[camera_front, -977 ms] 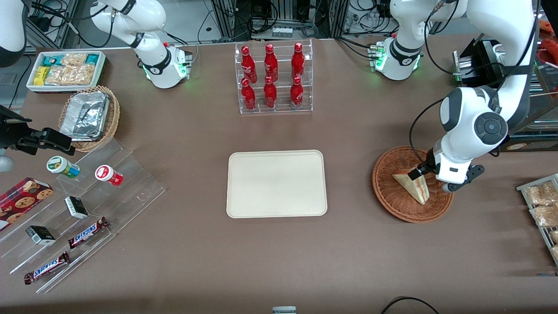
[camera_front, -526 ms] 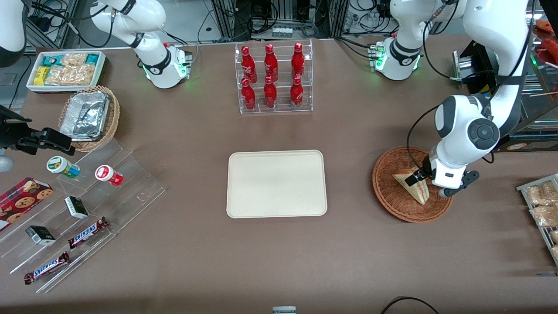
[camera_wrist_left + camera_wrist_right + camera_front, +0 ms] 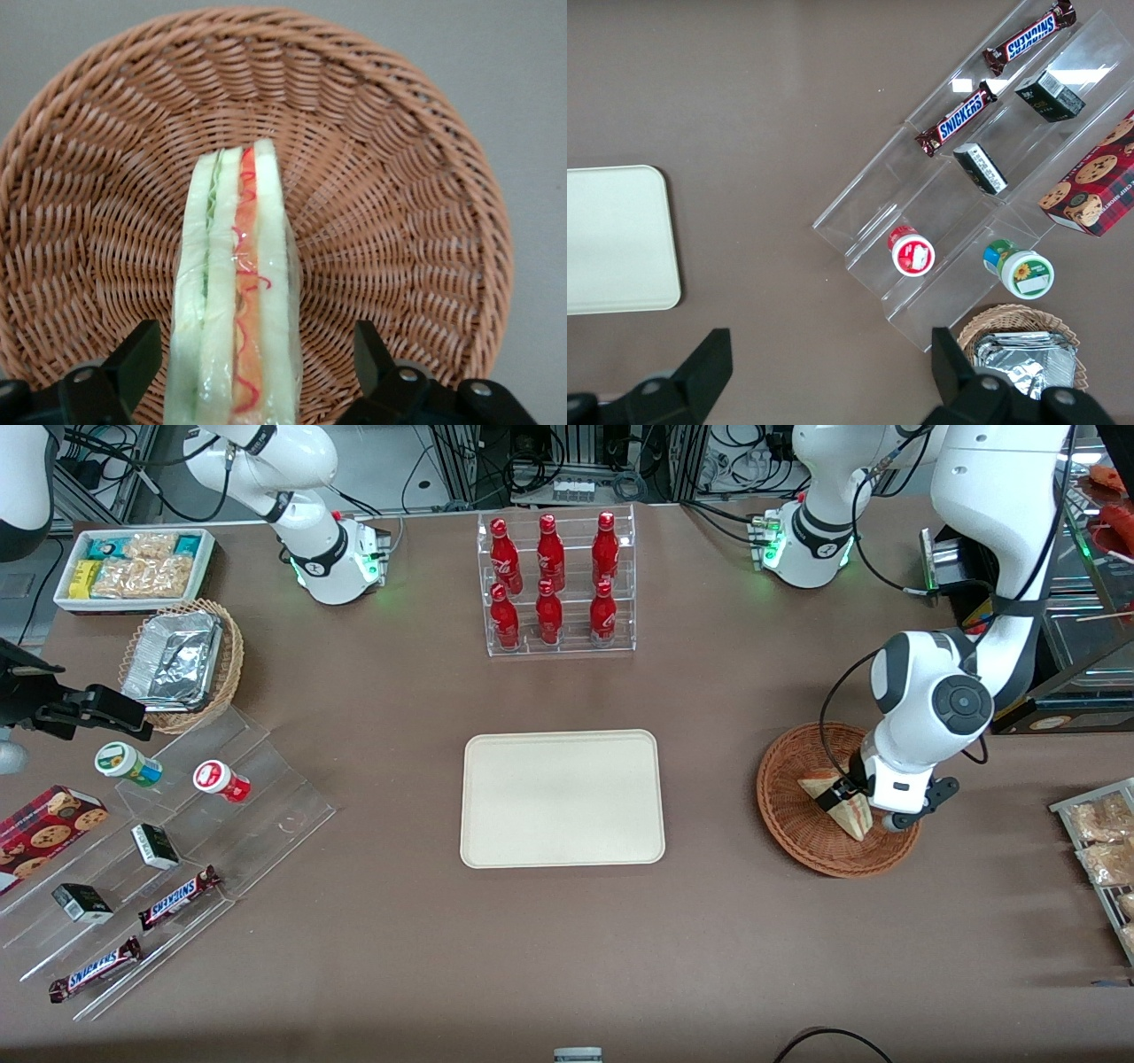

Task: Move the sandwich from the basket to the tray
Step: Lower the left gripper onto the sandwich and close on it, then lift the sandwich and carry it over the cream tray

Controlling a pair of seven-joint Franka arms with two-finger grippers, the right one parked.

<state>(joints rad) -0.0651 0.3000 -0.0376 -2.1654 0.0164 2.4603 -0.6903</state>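
Note:
The wrapped sandwich needs to go onto the tray, so my gripper needs to grab it by its long sides next.
The sandwich (image 3: pixel 846 809) stands on its edge in the reddish-brown wicker basket (image 3: pixel 784 819), toward the working arm's end of the table. Its cut edge shows red and green filling between pale bread (image 3: pixel 235 283), wrapped in clear film. My gripper (image 3: pixel 856 801) is down in the basket (image 3: pixel 399 204) and straddles the sandwich. The gripper (image 3: pixel 255 343) is open, with one black finger (image 3: pixel 140 352) on each side of the wedge and a gap between each finger and the bread. The cream-white tray (image 3: pixel 562 798) lies bare at the table's middle, beside the basket.
A clear rack of red bottles (image 3: pixel 556 584) stands farther from the front camera than the tray. A rack of snack packets (image 3: pixel 1101 841) sits at the working arm's table end. Toward the parked arm's end are an acrylic stepped stand (image 3: pixel 177 841), a tan basket with foil containers (image 3: pixel 182 660) and a white bin (image 3: pixel 133 567).
The arm has lowered over the basket, bringing the open gripper down around the sandwich. The sandwich has not moved.

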